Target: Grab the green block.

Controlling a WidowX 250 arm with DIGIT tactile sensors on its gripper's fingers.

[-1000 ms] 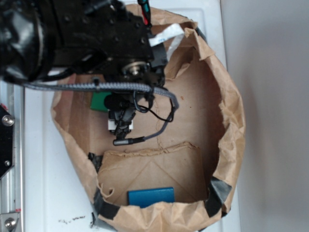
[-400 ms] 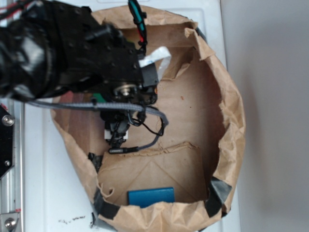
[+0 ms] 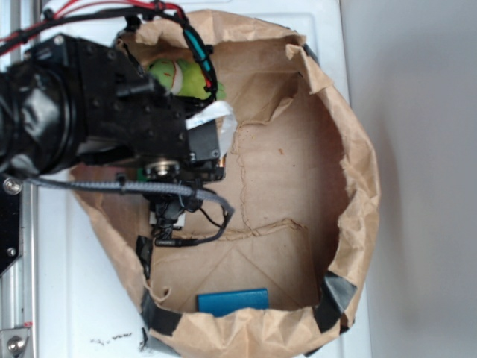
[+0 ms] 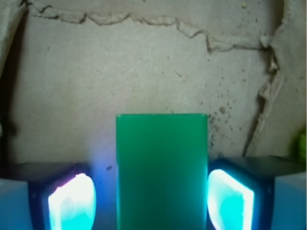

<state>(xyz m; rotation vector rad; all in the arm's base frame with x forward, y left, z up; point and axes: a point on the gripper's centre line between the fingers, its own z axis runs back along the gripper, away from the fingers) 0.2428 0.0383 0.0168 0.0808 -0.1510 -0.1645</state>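
In the wrist view my fingers stand on either side of the block, so my gripper closes on the green block (image 4: 162, 167) next.
The green block (image 4: 162, 167) lies flat on the brown paper, filling the middle of the wrist view. My gripper (image 4: 151, 203) is open and straddles it. The left finger (image 4: 72, 201) stands a small gap away from the block's edge, while the right finger (image 4: 230, 199) sits right beside the other edge. In the exterior view the black arm covers the block, and the gripper (image 3: 170, 220) points down at the left side of the paper-lined tray.
A fuzzy yellow-green plush toy (image 3: 182, 78) lies at the tray's far left. A blue block (image 3: 232, 302) rests against the near paper wall (image 3: 358, 186). Crumpled paper rims surround everything, with a raised paper fold (image 3: 246, 261) near the middle.
The arm has moved left and toward the near side of the tray, uncovering the plush toy and covering the green block in the exterior view.
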